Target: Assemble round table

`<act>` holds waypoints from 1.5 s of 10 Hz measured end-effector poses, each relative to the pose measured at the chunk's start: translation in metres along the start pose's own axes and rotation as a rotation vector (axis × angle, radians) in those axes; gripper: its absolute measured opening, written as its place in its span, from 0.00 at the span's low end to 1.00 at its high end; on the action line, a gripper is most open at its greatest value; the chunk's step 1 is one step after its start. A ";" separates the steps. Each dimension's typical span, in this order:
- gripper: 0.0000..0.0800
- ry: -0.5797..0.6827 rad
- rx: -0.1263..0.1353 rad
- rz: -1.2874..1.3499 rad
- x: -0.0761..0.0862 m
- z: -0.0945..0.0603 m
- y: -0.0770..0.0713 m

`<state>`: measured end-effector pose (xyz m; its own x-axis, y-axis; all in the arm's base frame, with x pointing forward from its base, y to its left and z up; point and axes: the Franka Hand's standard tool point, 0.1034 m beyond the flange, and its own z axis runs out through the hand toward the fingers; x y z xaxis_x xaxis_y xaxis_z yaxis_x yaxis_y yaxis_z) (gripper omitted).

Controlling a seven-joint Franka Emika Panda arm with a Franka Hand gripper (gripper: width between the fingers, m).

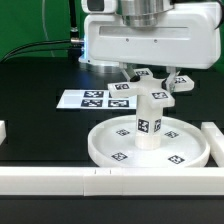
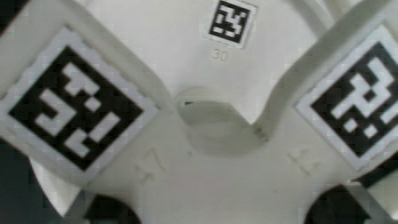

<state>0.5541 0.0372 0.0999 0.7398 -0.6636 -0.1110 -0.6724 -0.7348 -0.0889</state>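
The cross-shaped foot rests on the leg's top (image 1: 149, 98) in the exterior view and would settle seated if I opened now, so it is time for my gripper to release the foot.
The large rimmed round disc (image 1: 110, 147) lies flat on the black table. The short cylindrical leg (image 1: 149, 122) stands upright at its middle. The small cross-shaped foot (image 1: 152, 88) sits on or just above the leg's top, its tagged arms spread out. My gripper (image 1: 150, 78) comes straight down onto the foot and is shut on it; the fingertips are mostly hidden among the arms. In the wrist view the foot (image 2: 214, 130) fills the frame, with the notch between two arms in the middle and tags on the arms.
The marker board (image 1: 92, 98) lies flat behind the disc on the exterior view's left. White rectangular border blocks run along the front (image 1: 60, 180), the exterior view's right (image 1: 214, 137) and its left edge (image 1: 3, 130).
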 end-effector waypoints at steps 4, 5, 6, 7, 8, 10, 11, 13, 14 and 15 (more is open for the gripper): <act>0.56 0.063 0.084 0.473 -0.001 0.000 -0.001; 0.56 0.064 0.100 0.559 0.000 0.000 -0.001; 0.56 0.058 0.105 0.646 0.000 0.000 -0.001; 0.56 0.049 0.114 0.759 0.000 0.000 -0.001; 0.56 0.042 0.119 0.858 0.000 0.000 -0.001; 0.56 0.034 0.128 1.020 0.001 0.000 -0.001; 0.56 0.026 0.133 1.061 0.001 0.000 -0.001; 0.57 0.019 0.133 1.042 0.001 -0.001 -0.001; 0.75 0.004 0.137 1.006 0.002 -0.009 0.000; 0.79 0.000 0.156 1.002 0.002 -0.018 -0.001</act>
<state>0.5569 0.0344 0.1174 -0.1660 -0.9646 -0.2051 -0.9790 0.1862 -0.0834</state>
